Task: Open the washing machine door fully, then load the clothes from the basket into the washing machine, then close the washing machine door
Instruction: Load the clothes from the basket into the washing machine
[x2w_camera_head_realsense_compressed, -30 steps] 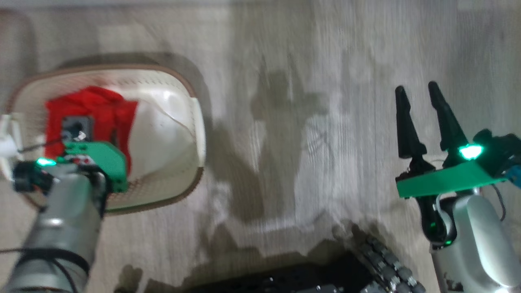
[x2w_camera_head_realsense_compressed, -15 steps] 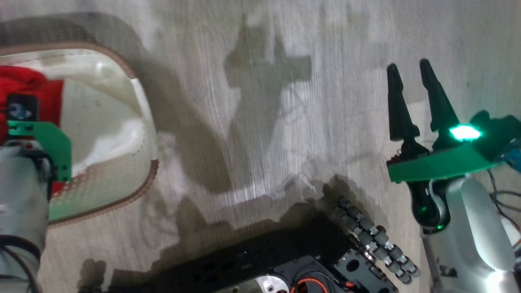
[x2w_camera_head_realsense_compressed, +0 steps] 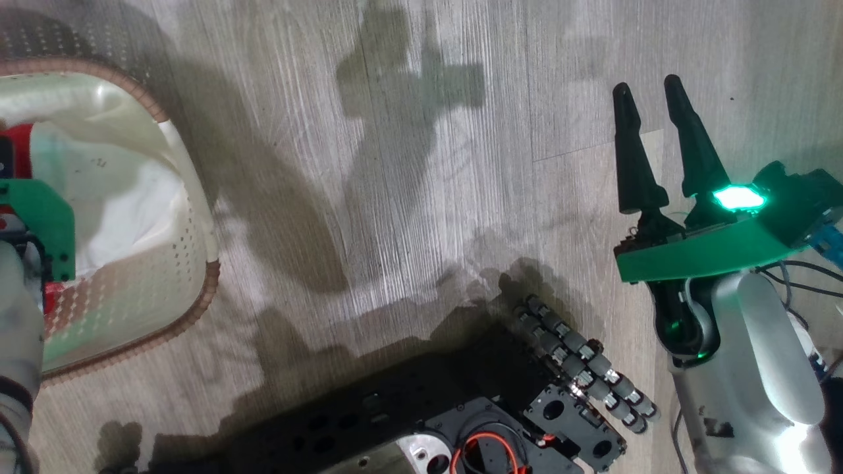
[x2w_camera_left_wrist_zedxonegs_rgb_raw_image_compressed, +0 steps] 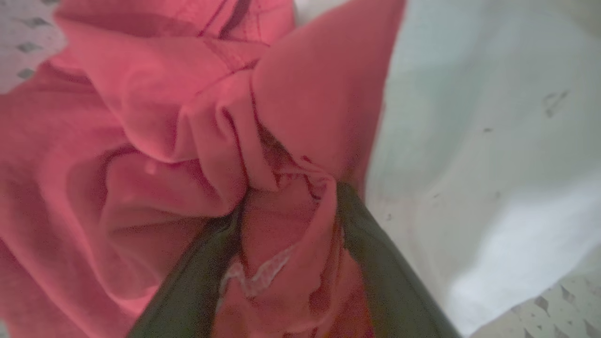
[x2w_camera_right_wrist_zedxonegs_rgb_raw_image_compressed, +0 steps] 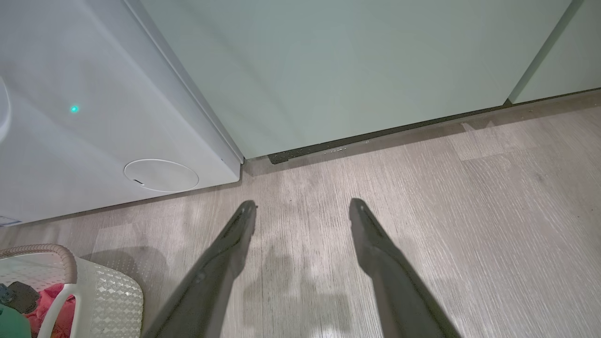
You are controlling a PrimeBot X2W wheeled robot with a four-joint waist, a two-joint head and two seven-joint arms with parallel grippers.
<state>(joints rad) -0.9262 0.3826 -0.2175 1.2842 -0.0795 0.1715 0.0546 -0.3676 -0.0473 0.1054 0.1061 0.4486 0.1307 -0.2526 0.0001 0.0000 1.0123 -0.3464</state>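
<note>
A fold of the red garment (x2w_camera_left_wrist_zedxonegs_rgb_raw_image_compressed: 141,117) is standing bunched up and the rest is lying slack, so my left gripper needs to grab that bunched fold (x2w_camera_left_wrist_zedxonegs_rgb_raw_image_compressed: 296,219) next.
My left gripper (x2w_camera_left_wrist_zedxonegs_rgb_raw_image_compressed: 288,202) is down in the basket (x2w_camera_head_realsense_compressed: 197,309), jaws open, its fingers pushed into the red garment (x2w_camera_left_wrist_zedxonegs_rgb_raw_image_compressed: 141,117) with a fold of it bunched between them. The white garment (x2w_camera_left_wrist_zedxonegs_rgb_raw_image_compressed: 469,141) lies beside it. In the head view the left arm's green wrist plate (x2w_camera_head_realsense_compressed: 39,217) hangs over the basket and hides the fingers. My right gripper (x2w_camera_head_realsense_compressed: 647,85) hovers open and empty above the floor at the right. The washing machine (x2w_camera_right_wrist_zedxonegs_rgb_raw_image_compressed: 70,70) stands in the right wrist view's upper left. Its door is out of view.
Pale green cabinets (x2w_camera_right_wrist_zedxonegs_rgb_raw_image_compressed: 352,70) stand next to the washer, whose small round white panel (x2w_camera_right_wrist_zedxonegs_rgb_raw_image_compressed: 161,175) sits low on its front. My black wheeled base (x2w_camera_head_realsense_compressed: 461,408) lies along the head view's bottom edge. Wood floor stretches between the basket (x2w_camera_right_wrist_zedxonegs_rgb_raw_image_compressed: 108,295) and my right gripper (x2w_camera_right_wrist_zedxonegs_rgb_raw_image_compressed: 303,204).
The head camera has swung, so the basket has slid toward the picture's left edge. My left arm stays in the basket. The right gripper stays open.
</note>
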